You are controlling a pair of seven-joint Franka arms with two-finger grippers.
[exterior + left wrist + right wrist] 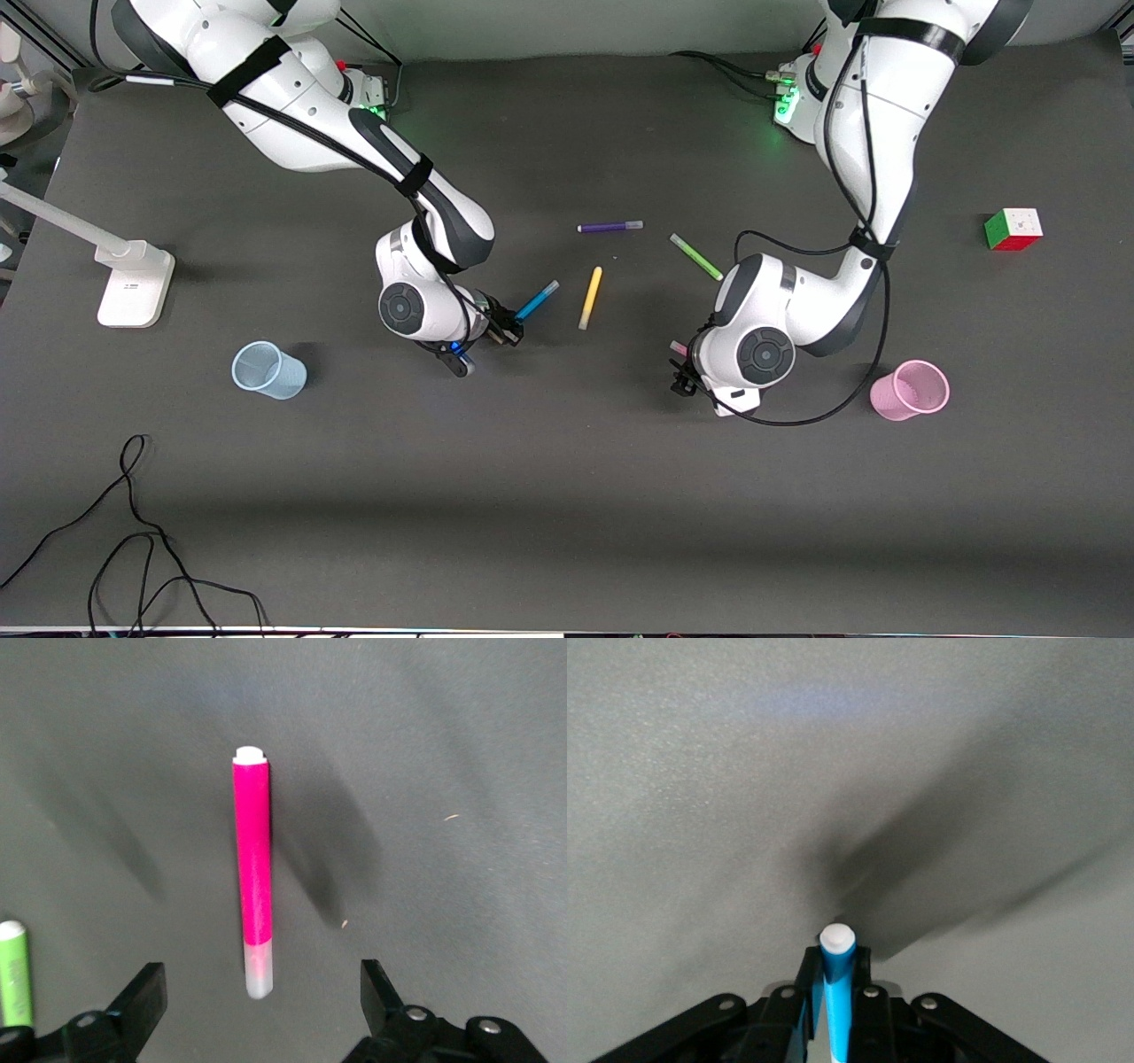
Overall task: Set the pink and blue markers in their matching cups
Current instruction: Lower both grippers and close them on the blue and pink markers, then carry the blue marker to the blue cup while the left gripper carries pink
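I should move my left gripper about 3 cm toward the pink marker and lower it about 2 cm before closing: its fingers are still slightly above the pink marker in the left wrist view.
My right gripper (511, 331) is shut on the blue marker (538, 301), whose greyish cap end sticks out toward the yellow pen; in the right wrist view the marker (837, 992) stands between the closed fingers (808, 979). My left gripper (682, 379) is open, low over the pink marker (678, 347), which is mostly hidden under the hand. In the left wrist view the pink marker (252, 877) lies on the mat with its pale cap between the spread fingers (142, 1001). The pale blue cup (268, 369) stands toward the right arm's end, the pale pink cup (910, 390) toward the left arm's end.
A purple pen (609, 227), a yellow pen (590, 298) and a green pen (696, 257) lie mid-table; the green pen also shows in the left wrist view (13, 974). A colour cube (1013, 229) sits toward the left arm's end, a white stand (133, 279) and loose cables (133, 532) toward the right arm's end.
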